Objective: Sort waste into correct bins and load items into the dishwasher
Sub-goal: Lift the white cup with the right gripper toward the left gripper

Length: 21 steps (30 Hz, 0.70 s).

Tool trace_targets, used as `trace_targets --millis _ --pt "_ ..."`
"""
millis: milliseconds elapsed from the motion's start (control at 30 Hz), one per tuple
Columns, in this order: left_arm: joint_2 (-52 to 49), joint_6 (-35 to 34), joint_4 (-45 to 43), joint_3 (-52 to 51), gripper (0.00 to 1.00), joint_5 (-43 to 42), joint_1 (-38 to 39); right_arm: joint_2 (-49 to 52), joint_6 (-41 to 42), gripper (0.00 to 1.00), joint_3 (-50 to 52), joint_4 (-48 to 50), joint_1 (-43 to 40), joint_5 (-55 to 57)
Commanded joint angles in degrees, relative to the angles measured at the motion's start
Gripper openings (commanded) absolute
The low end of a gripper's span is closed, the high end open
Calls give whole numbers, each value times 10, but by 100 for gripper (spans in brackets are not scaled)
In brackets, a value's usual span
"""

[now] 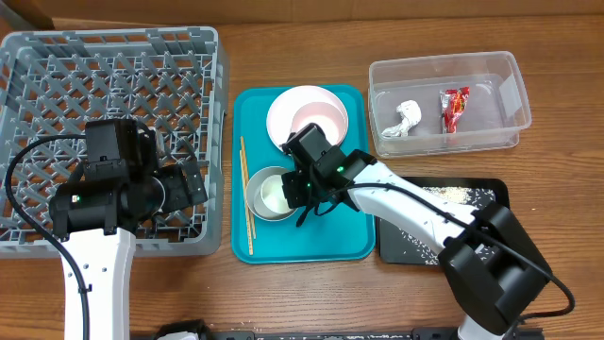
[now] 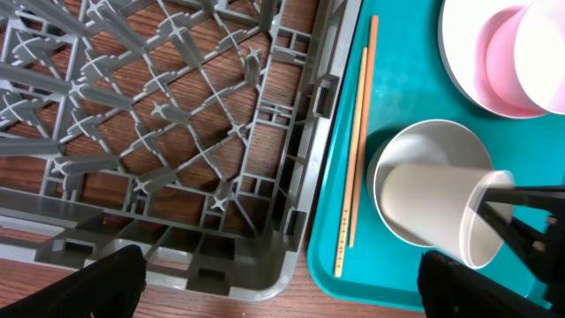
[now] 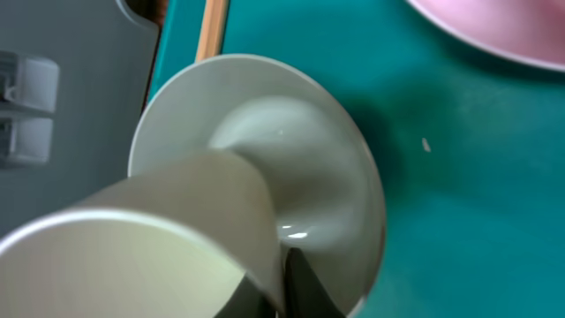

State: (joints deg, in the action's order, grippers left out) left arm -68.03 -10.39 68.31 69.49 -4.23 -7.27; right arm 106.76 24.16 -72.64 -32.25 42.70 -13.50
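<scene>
The robot's left gripper should grab the small white cup by its base end (image 1: 266,192) next. The cup's rim then stays free, so the cup can be loaded rim-first into the rack (image 1: 113,85).
My right gripper (image 1: 300,194) is shut on the rim of the small white cup (image 1: 276,195), one finger inside (image 3: 296,283). The cup (image 2: 441,208) lies tilted on its side in the pale grey bowl (image 2: 433,137) on the teal tray. Thin wooden chopsticks (image 1: 246,194) lie left of the bowl. The pink bowl (image 1: 319,118) sits on the white plate (image 1: 283,106) behind. My left gripper (image 2: 282,283) is open and empty over the near right corner of the grey dish rack (image 1: 113,85). The tissue (image 1: 404,117) and red wrapper (image 1: 454,107) lie in the clear tub (image 1: 444,66). Rice (image 1: 444,195) lies on the black tray (image 1: 491,189). The brown lump is out of view.
The teal serving tray (image 1: 354,241) sits between the rack and the two bins. The rack's low wall (image 2: 300,177) runs close along the tray's left edge. Bare wooden table shows in front of the tray and rack.
</scene>
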Motion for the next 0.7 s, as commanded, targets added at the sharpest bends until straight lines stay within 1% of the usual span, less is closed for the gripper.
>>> trace_targets --millis 0,100,167,233,267,333,367,400,467,533,667 --pt "-1 -4 0 10 100 1 -3 -69 -2 4 -46 -22 -29 7" --pt "-1 -4 0 10 100 -4 -3 -123 -1 4 -58 -60 -66 15" --pt "-1 -3 -1 10 100 -30 -3 -156 2 4 -58 -82 -102 14" --pt "-1 18 -20 10 100 -113 6 -187 14 4 -58 -116 -162 -2" --pt "-1 26 -31 10 100 -138 12 -193 13 4 -58 -125 -187 -31" --pt "-1 31 -62 10 100 -179 32 -193 -5 4 -57 -136 -234 -125" --pt "-2 31 -96 10 100 -207 59 -189 -32 4 -53 -138 -265 -220" --pt "-4 31 -117 10 100 -220 76 -186 -47 4 -49 -138 -280 -274" --pt "-9 31 -159 10 100 -245 116 -180 -67 4 -43 -142 -296 -353" --pt "-25 31 -249 10 100 -304 194 -172 -94 4 -43 -150 -300 -462" --pt "-36 25 -324 10 100 -366 242 -172 -94 4 -43 -139 -295 -555"
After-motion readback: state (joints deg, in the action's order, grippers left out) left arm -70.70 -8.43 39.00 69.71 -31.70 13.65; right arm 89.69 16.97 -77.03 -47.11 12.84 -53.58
